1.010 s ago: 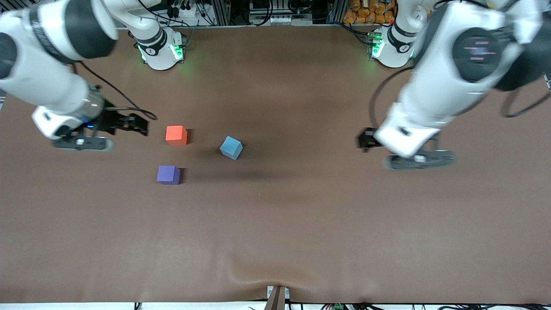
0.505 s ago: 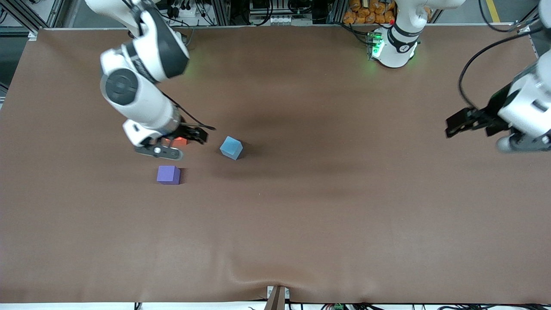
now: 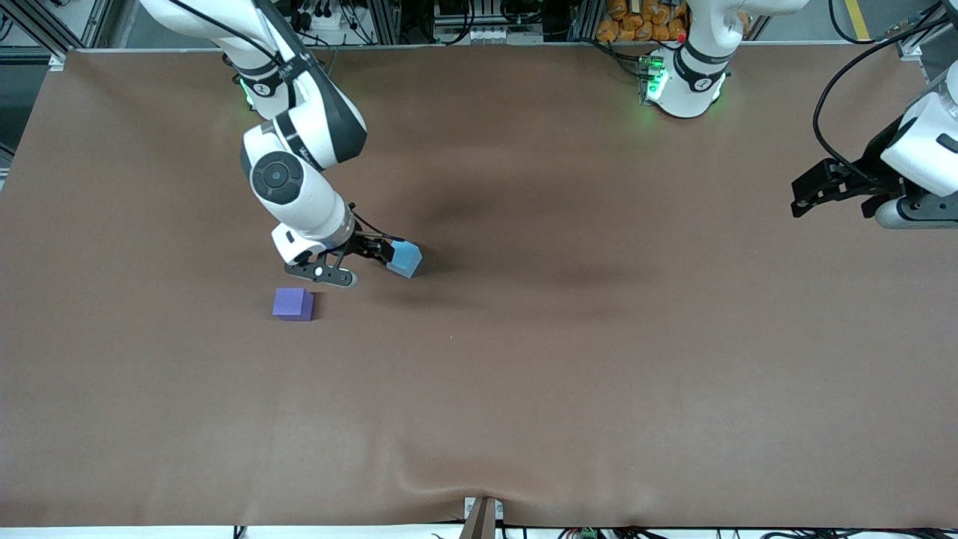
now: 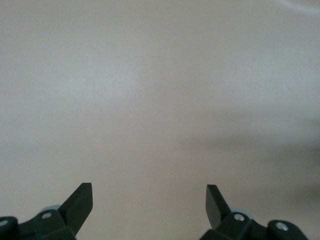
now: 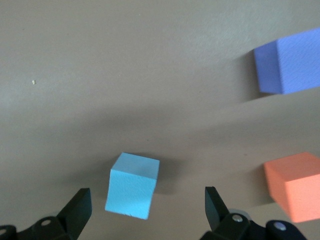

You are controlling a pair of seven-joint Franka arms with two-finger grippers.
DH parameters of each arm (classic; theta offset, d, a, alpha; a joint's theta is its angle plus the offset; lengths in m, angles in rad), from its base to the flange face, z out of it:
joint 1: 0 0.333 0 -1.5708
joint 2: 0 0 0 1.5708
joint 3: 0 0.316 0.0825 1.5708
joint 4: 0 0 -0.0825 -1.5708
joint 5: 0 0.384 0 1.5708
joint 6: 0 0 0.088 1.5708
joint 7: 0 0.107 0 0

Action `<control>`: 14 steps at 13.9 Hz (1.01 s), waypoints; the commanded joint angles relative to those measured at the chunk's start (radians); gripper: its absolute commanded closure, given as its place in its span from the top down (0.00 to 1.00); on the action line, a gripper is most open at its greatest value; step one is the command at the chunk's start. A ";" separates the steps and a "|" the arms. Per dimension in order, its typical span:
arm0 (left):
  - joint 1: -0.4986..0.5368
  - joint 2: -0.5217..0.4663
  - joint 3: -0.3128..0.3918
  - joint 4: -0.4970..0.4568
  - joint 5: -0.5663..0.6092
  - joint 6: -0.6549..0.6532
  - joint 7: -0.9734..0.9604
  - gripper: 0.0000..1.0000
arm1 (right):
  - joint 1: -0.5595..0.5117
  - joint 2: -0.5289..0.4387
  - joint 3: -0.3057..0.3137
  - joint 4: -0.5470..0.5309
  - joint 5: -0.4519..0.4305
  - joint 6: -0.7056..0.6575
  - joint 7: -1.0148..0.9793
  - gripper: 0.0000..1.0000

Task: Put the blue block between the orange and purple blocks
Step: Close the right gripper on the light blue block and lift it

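Observation:
The blue block needs to go between the orange and purple blocks. I will pick it up by its opposite sides with my right gripper next.
The sky-blue block [image 3: 405, 258] sits on the brown table, tilted on the diagonal; it also shows in the right wrist view [image 5: 132, 186]. My right gripper [image 3: 380, 251] is open, low over the table beside the blue block. In its wrist view the gripper [image 5: 147, 192] has the block lying between its spread fingers, touching neither. The purple block [image 3: 293, 304] [image 5: 290, 67] lies nearer the front camera. The orange block [image 5: 295, 185] shows only in the right wrist view; the right hand hides it in the front view. My left gripper [image 3: 823, 193] [image 4: 148, 188] is open and empty over bare table at its arm's end.
The brown cloth-covered table [image 3: 524, 374] has a small bracket [image 3: 483, 516] at its front edge. Cables and orange packets [image 3: 636, 22] lie along the edge by the robot bases.
My right gripper has moved from the table's end, over the orange block, to the blue block. My left arm has drawn back toward its end of the table. The blocks have not moved.

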 commanded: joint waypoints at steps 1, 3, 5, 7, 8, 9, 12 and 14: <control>-0.012 -0.005 -0.008 -0.014 0.021 0.022 0.010 1.00 | 0.028 0.043 0.012 -0.009 -0.006 0.062 0.100 1.00; -0.007 -0.005 -0.008 -0.014 0.021 0.022 0.010 1.00 | 0.049 0.060 0.015 -0.016 -0.006 0.057 0.152 1.00; -0.004 -0.017 -0.010 -0.013 0.015 0.022 0.012 1.00 | 0.068 0.108 0.015 -0.005 -0.012 0.082 0.224 1.00; -0.003 -0.023 -0.010 -0.008 0.015 0.019 0.015 1.00 | 0.074 0.126 0.015 -0.006 -0.029 0.091 0.250 1.00; -0.001 -0.028 -0.013 -0.008 0.015 0.019 0.016 1.00 | 0.080 0.134 0.015 -0.006 -0.031 0.094 0.267 1.00; 0.000 -0.034 -0.014 -0.010 0.009 0.019 0.019 1.00 | 0.081 0.143 0.015 -0.005 -0.034 0.097 0.273 1.00; 0.165 -0.051 -0.197 -0.023 0.007 0.008 0.018 1.00 | 0.083 0.171 0.015 -0.003 -0.057 0.137 0.294 1.00; 0.261 -0.054 -0.287 -0.023 0.007 0.002 0.018 1.00 | 0.095 0.186 0.015 -0.002 -0.067 0.175 0.330 1.00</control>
